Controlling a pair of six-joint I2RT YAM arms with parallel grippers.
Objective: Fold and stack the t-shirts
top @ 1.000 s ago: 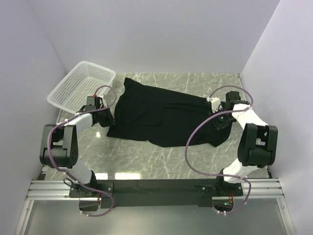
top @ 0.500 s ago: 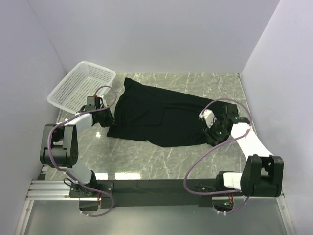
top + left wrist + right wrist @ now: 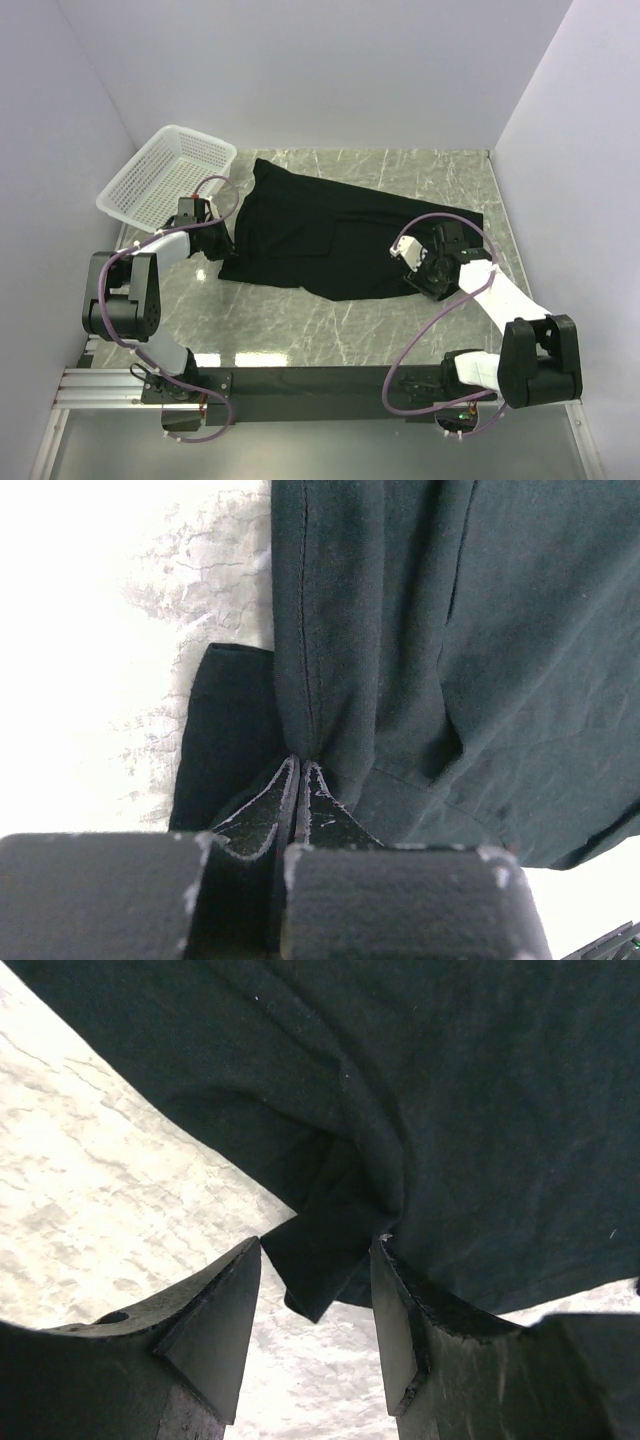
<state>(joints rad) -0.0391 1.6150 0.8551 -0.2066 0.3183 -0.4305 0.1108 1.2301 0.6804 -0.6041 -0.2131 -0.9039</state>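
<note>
My right gripper is to pinch the loose near corner of the black t-shirt next, opposite my left gripper, to stretch and fold the t-shirt.
A black t-shirt (image 3: 320, 235) lies spread across the marble table. My left gripper (image 3: 222, 247) sits at the shirt's left edge. In the left wrist view it (image 3: 300, 767) is shut on a raised fold of the black cloth (image 3: 400, 630). My right gripper (image 3: 420, 275) hovers over the shirt's near right end. In the right wrist view it (image 3: 318, 1250) is open, and a loose corner of the shirt (image 3: 320, 1260) hangs between the fingers without being pinched.
A white mesh basket (image 3: 170, 175) stands at the back left, just behind the left arm. White walls close the table on the left, back and right. Bare marble (image 3: 300, 320) lies between the shirt and the arm bases.
My right arm has swung from the shirt's far right edge leftward and toward the near side. The shirt's right end lies about where it was. The left gripper has not moved.
</note>
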